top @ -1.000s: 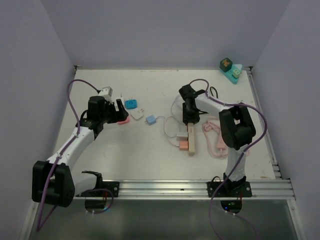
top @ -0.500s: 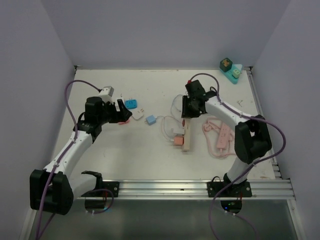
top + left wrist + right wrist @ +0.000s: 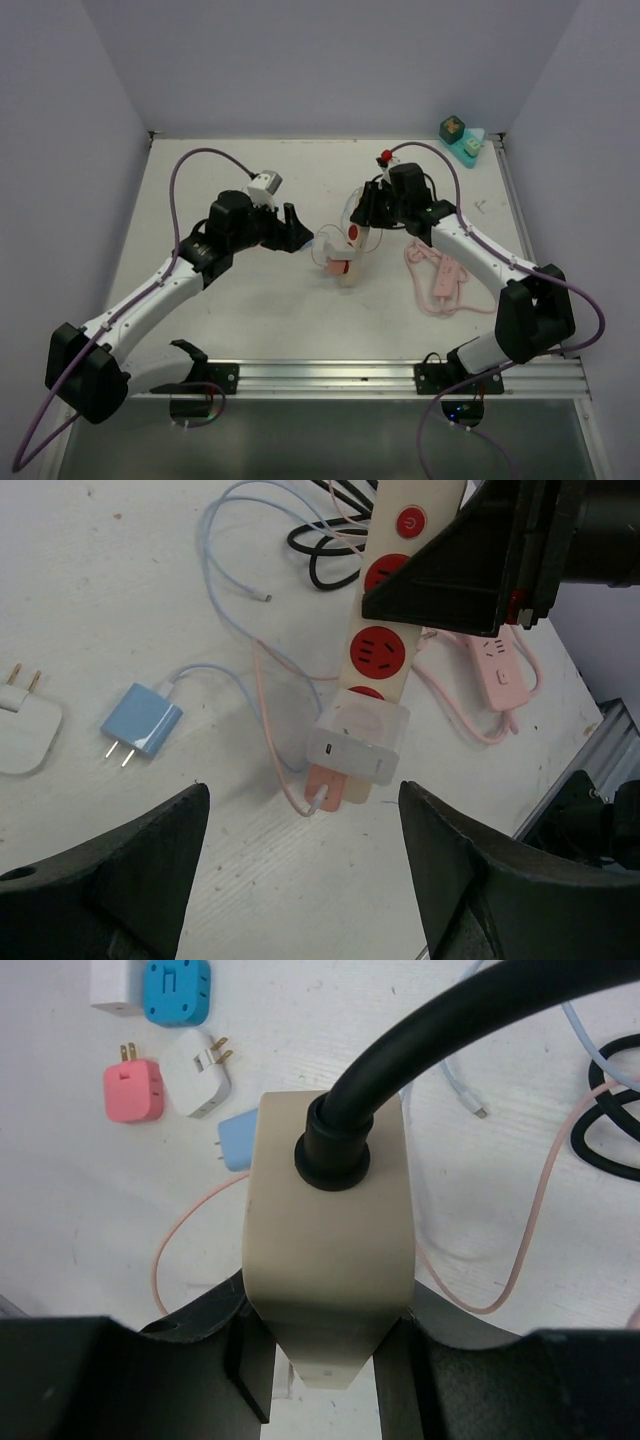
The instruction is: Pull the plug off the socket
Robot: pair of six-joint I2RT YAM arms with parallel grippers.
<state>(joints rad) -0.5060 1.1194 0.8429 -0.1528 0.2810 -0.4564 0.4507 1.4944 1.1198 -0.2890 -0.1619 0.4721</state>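
Note:
I should next use my left gripper to pick up the white plug (image 3: pixel 364 737) by opposite sides of its body and pull it off the power strip.
The socket is a beige power strip (image 3: pixel 352 255) with red outlets (image 3: pixel 384 648), and its cable end is tilted up off the table. My right gripper (image 3: pixel 367 212) is shut on that cable end (image 3: pixel 330 1260), with the black cord rising from it. A white plug (image 3: pixel 364 737) sits in the strip near its far end. Just beyond it is an orange plug (image 3: pixel 336 785) with a thin pink cable. My left gripper (image 3: pixel 303 792) is open and hovers just short of these plugs, touching nothing. In the top view my left gripper (image 3: pixel 297 232) is beside the strip's left side.
A pink power strip (image 3: pixel 445 280) with its cord lies to the right. Loose on the table are a blue charger (image 3: pixel 142 720), a white adapter (image 3: pixel 25 730), a pink adapter (image 3: pixel 132 1090) and a blue adapter (image 3: pixel 178 990). Teal and green blocks (image 3: pixel 460 140) sit at the back right.
My left arm swung right, from the loose adapters to the strip's plug end. My right gripper carried the strip's cable end back and left, dragging the strip leftward.

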